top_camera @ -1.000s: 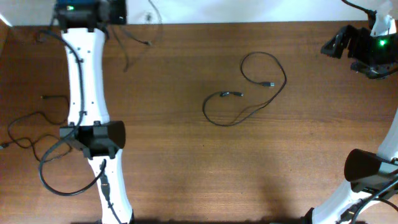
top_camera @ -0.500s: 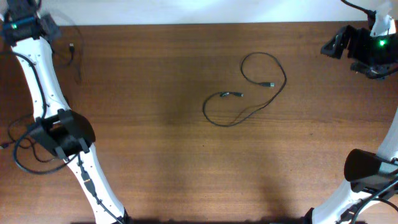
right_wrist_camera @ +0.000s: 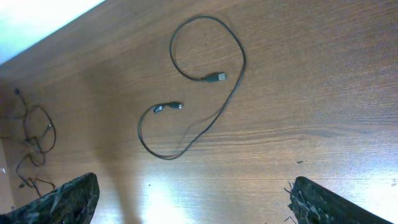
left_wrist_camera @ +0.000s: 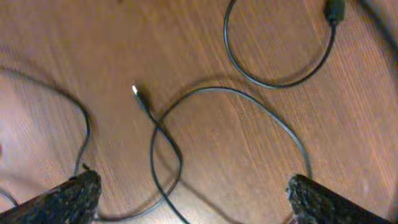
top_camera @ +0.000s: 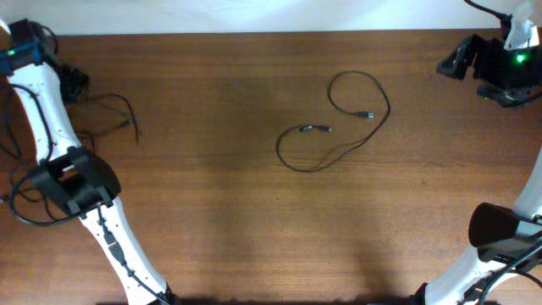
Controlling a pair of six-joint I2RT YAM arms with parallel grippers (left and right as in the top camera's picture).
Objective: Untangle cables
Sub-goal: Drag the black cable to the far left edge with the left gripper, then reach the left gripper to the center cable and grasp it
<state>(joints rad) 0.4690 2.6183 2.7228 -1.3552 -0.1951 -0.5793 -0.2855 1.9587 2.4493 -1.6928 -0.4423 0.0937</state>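
My left gripper should next grab the black cable in the middle of the table by its part between the plugs. Both ends of the cable then stay free.
One thin black cable (top_camera: 334, 127) lies in loose loops mid-table, its plug ends (top_camera: 366, 113) apart from each other; the right wrist view shows it as well (right_wrist_camera: 205, 93). More thin cables (top_camera: 117, 114) lie at the far left, beside my left gripper (top_camera: 70, 85). In the left wrist view my left gripper (left_wrist_camera: 196, 199) is open, with crossing strands (left_wrist_camera: 165, 149) and a small plug (left_wrist_camera: 135, 91) on the wood below it. My right gripper (top_camera: 461, 59) hovers at the back right corner. Its wrist view shows it open (right_wrist_camera: 196, 202) and empty, with the left tangle (right_wrist_camera: 34, 137) far off.
The left arm's elbow (top_camera: 72, 182) stands over the left edge with its thicker black leads (top_camera: 25, 207) looping there. The right arm's elbow (top_camera: 500, 229) is at the right edge. A white wall (top_camera: 254, 15) borders the back of the table.
The left arm swung from the back of the table to the far left corner. Its gripper opened and let go of a thin cable, which now lies on the wood. The right arm stayed still.
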